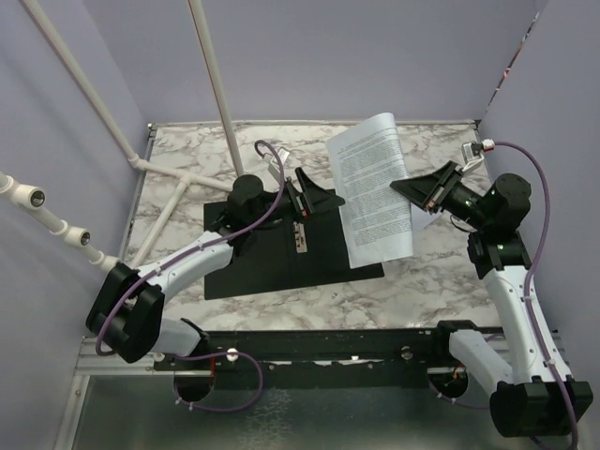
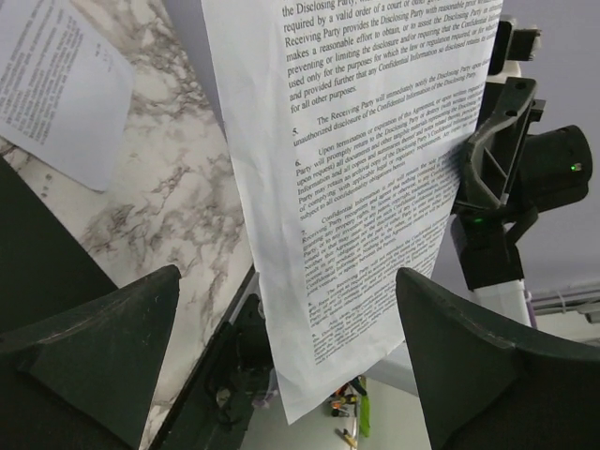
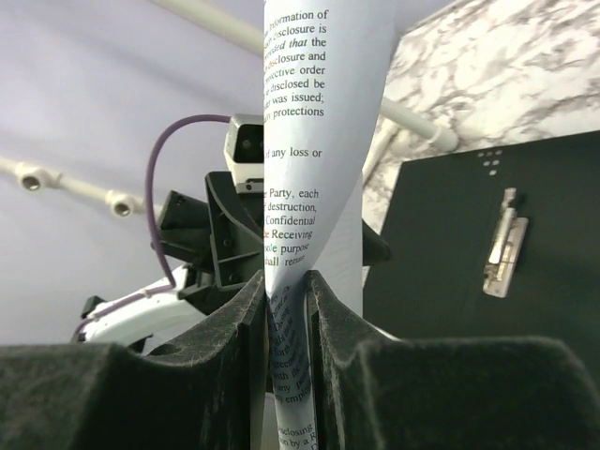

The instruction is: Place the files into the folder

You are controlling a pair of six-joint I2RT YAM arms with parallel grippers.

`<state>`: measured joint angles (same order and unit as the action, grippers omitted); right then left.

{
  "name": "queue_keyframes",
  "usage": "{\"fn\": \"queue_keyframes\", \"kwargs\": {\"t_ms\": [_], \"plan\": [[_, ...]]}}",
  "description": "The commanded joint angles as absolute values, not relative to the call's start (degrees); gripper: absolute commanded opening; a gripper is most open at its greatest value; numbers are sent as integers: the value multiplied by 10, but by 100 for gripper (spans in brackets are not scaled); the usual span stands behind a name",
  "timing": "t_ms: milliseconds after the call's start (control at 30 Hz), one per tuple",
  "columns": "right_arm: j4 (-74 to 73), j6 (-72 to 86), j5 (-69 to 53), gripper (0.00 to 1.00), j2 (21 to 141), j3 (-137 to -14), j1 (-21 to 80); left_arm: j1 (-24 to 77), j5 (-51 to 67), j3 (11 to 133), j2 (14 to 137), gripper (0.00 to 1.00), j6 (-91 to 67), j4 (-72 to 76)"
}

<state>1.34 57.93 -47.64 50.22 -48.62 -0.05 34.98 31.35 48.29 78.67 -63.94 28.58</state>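
Note:
The sheet needs to be straightened by both grippers to go into the folder (image 1: 281,255). My left gripper should grab it by its free edge (image 1: 340,200), opposite my right gripper.
The folder (image 1: 281,255) lies open in the middle of the table, black inside up, with its silver clip (image 1: 300,238). My right gripper (image 1: 427,192) is shut on the right edge of a white printed sheet (image 1: 370,183) and holds it curled above the folder's right edge. In the right wrist view the sheet (image 3: 300,141) stands pinched between the jaws (image 3: 289,319), with the folder (image 3: 441,234) and clip (image 3: 503,246) behind. My left gripper (image 1: 314,199) is open and empty, facing the sheet (image 2: 366,169); its own view (image 2: 291,366) shows the jaws wide apart. Another sheet (image 2: 56,84) lies on the marble.
White pipes (image 1: 214,84) rise at the back left, and a pipe frame (image 1: 183,183) lies on the marble left of the folder. Purple walls close in the table on three sides. The right arm (image 2: 525,178) stands to the right of the held sheet.

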Motion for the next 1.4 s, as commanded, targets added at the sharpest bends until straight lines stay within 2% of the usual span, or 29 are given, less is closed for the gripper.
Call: {"fn": "queue_keyframes", "kwargs": {"t_ms": [0, 267, 467, 700, 833, 900, 933, 1000, 1167, 1367], "plan": [[87, 636, -468, 25, 504, -493, 39, 349, 328, 442, 757, 99, -700, 405], [132, 659, -433, 25, 527, -504, 104, 349, 332, 396, 715, 99, -745, 499], [144, 651, -421, 25, 540, -498, 126, 349, 325, 360, 685, 84, -774, 566], [116, 615, -405, 25, 531, -476, 126, 349, 331, 353, 672, 46, -789, 584], [111, 600, -412, 25, 520, -467, 126, 349, 338, 349, 669, 18, -783, 585], [93, 579, -409, 26, 513, -465, 126, 349, 338, 346, 664, 0, -781, 585], [87, 569, -408, 27, 508, -462, 126, 349, 339, 345, 661, 0, -778, 585], [83, 556, -407, 36, 497, -453, 126, 349, 345, 348, 654, 0, -772, 585], [96, 540, -418, 67, 481, -429, 126, 349, 375, 368, 626, 0, -754, 585], [196, 588, -458, 86, 476, -378, 126, 349, 409, 392, 583, 0, -746, 586]]}}
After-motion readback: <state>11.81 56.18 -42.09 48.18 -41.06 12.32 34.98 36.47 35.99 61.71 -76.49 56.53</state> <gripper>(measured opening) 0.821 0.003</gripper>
